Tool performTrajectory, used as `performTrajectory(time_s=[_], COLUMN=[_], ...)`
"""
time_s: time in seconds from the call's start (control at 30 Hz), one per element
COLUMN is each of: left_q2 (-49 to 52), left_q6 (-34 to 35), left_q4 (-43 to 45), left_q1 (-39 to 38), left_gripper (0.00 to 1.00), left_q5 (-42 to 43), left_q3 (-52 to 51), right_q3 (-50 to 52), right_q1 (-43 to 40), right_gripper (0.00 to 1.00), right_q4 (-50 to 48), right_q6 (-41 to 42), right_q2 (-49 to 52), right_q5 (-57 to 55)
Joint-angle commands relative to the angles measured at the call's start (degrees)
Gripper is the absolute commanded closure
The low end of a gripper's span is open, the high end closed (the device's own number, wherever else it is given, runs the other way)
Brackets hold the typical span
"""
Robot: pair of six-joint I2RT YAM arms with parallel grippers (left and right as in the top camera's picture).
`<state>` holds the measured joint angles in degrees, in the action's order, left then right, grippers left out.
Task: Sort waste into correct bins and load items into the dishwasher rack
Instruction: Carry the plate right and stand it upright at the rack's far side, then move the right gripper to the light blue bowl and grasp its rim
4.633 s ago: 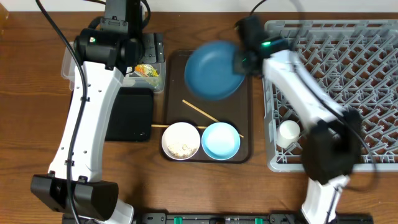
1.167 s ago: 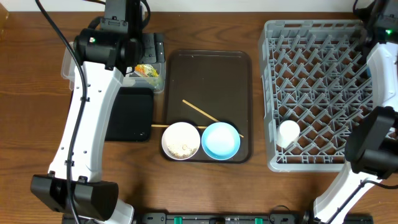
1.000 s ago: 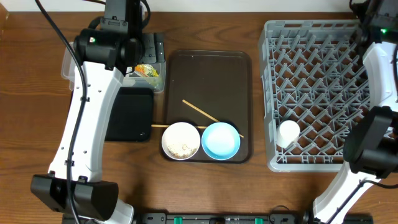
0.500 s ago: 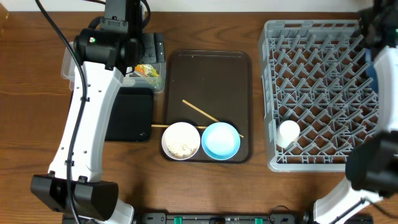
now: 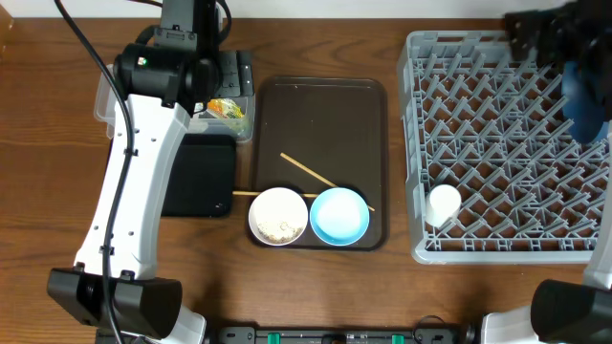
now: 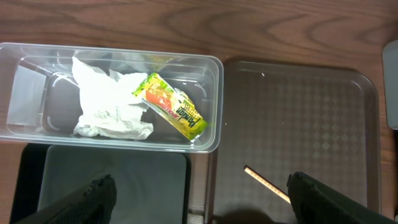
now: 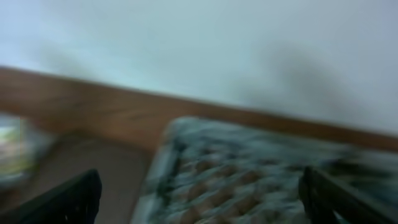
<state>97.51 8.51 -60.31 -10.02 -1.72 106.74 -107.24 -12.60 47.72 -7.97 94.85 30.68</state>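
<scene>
My right gripper grabs the light blue bowl point(image 5: 339, 216) by its rim on the rack side next, to load the bowl edgewise.
My left gripper point(image 6: 205, 208) hangs open and empty over the right end of the clear tub, near the brown serving tray. The clear tub point(image 6: 211, 99) holds the crumpled tissue point(image 6: 106, 106) and the snack wrapper point(image 6: 171, 106). On the serving tray point(image 5: 330, 105) lie two chopsticks point(image 5: 308, 171), a white bowl point(image 5: 278, 216) with rice and a light blue bowl point(image 5: 339, 216). The rack point(image 5: 497, 143) holds the white cup point(image 5: 444, 203) and the dark blue dish point(image 5: 585, 96) at its right side. My right gripper point(image 7: 199, 202), blurred, is open above the rack's far edge.
The left arm point(image 5: 134, 162) stretches along the table's left side over the black tray point(image 5: 201, 177). The right arm's base point(image 5: 574, 320) sits at the front right corner. Wall and table edge lie just beyond the rack.
The right arm has lifted off the rack's right side and its gripper has swung left along the far edge, uncovering the blue dish. The left arm has not moved.
</scene>
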Motion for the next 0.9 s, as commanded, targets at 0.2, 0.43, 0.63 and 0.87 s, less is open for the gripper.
performTrajectory(time_s=[0.2,0.43,0.63,0.87], left_q2=[0.22,0.22,0.22,0.22], left_q6=[-0.79,-0.79,-0.79,-0.79], left_q4=[-0.33,-0.33,-0.28,-0.33], left_q1=[0.09,0.04,0.04,0.04], left_gripper=[0.09,0.02,0.01,0.01], left_q5=[-0.48,-0.24,-0.26,-0.28], left_q3=[0.35,0.35,0.35,0.35], right_q3=[1.11,1.2,1.25,1.31], right_q1=[11.56,22.82,29.64,35.12], right_gripper=[0.01,0.05,0.12,0.21], right_q4=[9.35,15.67,17.97,21.75], right_q6=[5.6,5.79,8.11,9.86], right_q2=[0.83,1.68,3.69,8.7], right_q5=[3.41,-7.1,-8.76,-11.41])
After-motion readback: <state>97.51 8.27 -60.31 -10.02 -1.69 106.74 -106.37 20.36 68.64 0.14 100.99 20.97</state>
